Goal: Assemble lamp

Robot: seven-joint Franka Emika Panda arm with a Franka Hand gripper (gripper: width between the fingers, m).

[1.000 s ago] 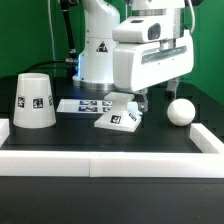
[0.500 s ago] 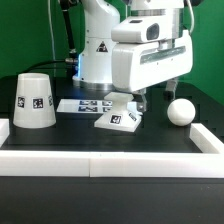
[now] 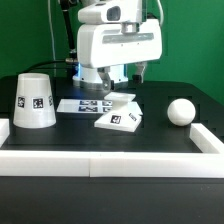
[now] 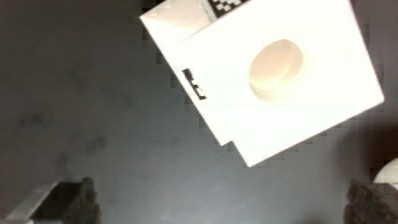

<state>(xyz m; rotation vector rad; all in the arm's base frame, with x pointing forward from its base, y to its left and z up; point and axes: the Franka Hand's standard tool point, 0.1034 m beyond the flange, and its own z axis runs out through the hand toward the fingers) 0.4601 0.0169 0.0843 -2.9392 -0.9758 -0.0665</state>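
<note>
My gripper grabs the base block by its square top plate (image 3: 121, 97) next, to leave the round socket free for the ball bulb (image 3: 180, 111).
The small flat base block (image 3: 120, 117) lies on the black table, upright in front of the marker board. It takes up the upper right part of the wrist view (image 4: 267, 80) with its round socket facing up. The round ball bulb (image 3: 180, 111) rests on the table at the exterior view's right. The tapered shade (image 3: 34, 101) stands mouth down at the exterior view's left. My gripper (image 3: 121, 75) hangs above and behind the base block, not touching it. In the wrist view my gripper (image 4: 222, 195) is open and empty, with its dark fingertips (image 4: 63, 200) far apart.
The marker board (image 3: 85, 105) lies flat behind the base block. A white raised border (image 3: 110, 162) runs along the front of the table and up its right side (image 3: 205, 135). The robot's white base stands behind the marker board.
My arm has swung from between the base block and the bulb toward the exterior view's left and risen. The base block, bulb and shade have not moved.
</note>
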